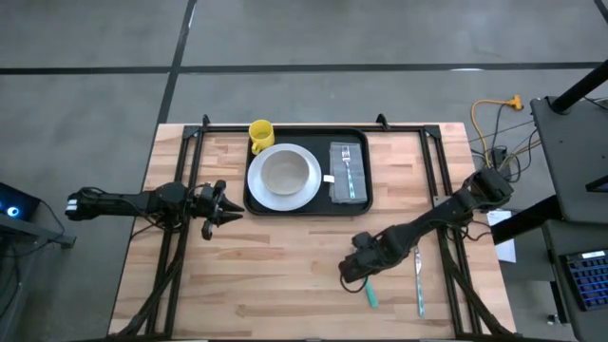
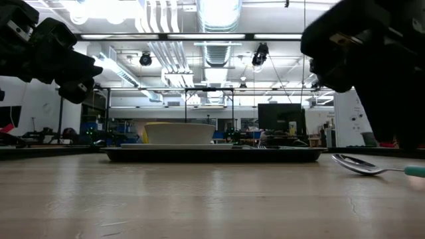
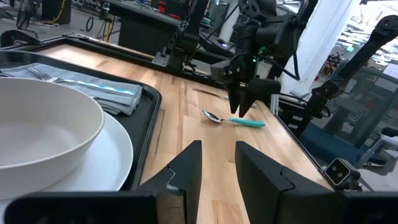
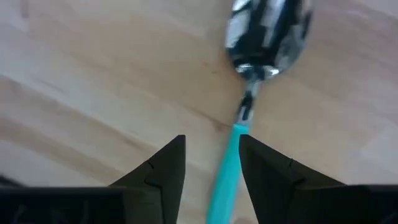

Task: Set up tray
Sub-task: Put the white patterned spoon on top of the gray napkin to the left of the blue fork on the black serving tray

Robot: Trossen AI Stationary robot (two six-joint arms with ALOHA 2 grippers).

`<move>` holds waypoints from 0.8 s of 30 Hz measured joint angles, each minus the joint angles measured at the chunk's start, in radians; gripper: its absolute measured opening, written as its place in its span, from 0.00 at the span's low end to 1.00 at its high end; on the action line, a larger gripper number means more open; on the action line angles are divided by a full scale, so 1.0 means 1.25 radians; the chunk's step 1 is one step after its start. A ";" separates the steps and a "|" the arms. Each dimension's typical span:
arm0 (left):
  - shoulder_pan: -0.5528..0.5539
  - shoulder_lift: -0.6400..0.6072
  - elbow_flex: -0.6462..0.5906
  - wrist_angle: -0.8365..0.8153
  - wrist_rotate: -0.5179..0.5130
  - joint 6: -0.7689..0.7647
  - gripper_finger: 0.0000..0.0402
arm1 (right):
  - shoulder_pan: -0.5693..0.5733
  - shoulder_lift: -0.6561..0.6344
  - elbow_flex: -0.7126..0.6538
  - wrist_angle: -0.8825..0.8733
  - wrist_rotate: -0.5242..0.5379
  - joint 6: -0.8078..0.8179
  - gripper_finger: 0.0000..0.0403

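Note:
I should set the spoon on the tray, so next I should pick it up with my right gripper by its teal handle near the metal neck [image 1: 370, 291] [image 4: 235, 143].
The black tray [image 1: 306, 212] lies at the table's far middle. It holds a white plate [image 1: 258, 195] with a bowl [image 1: 285, 174], a grey napkin [image 1: 356, 190] with a fork [image 1: 347, 163], and a yellow mug [image 1: 261, 135] at its far left corner. A spoon with a teal handle [image 1: 371, 295] lies flat on the wood at the near right. My right gripper [image 4: 211, 155] points down over it, open, with one finger on each side of the teal handle [image 4: 225, 177]. I cannot see that it touches. My left gripper [image 1: 226, 213] is open and empty, left of the tray.
A knife [image 1: 418, 281] lies on the wood right of the spoon. Black frame rails [image 1: 439, 180] run along the table's left, right and far sides. Bare wood lies between the tray and the near edge.

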 joint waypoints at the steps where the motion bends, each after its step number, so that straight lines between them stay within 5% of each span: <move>1: 0.000 0.000 0.000 0.000 0.000 0.000 0.20 | 0.003 0.000 -0.005 -0.002 0.002 0.005 0.36; 24: 0.000 0.011 0.000 0.001 0.000 0.000 0.20 | 0.030 0.113 0.014 -0.035 -0.042 -0.005 0.26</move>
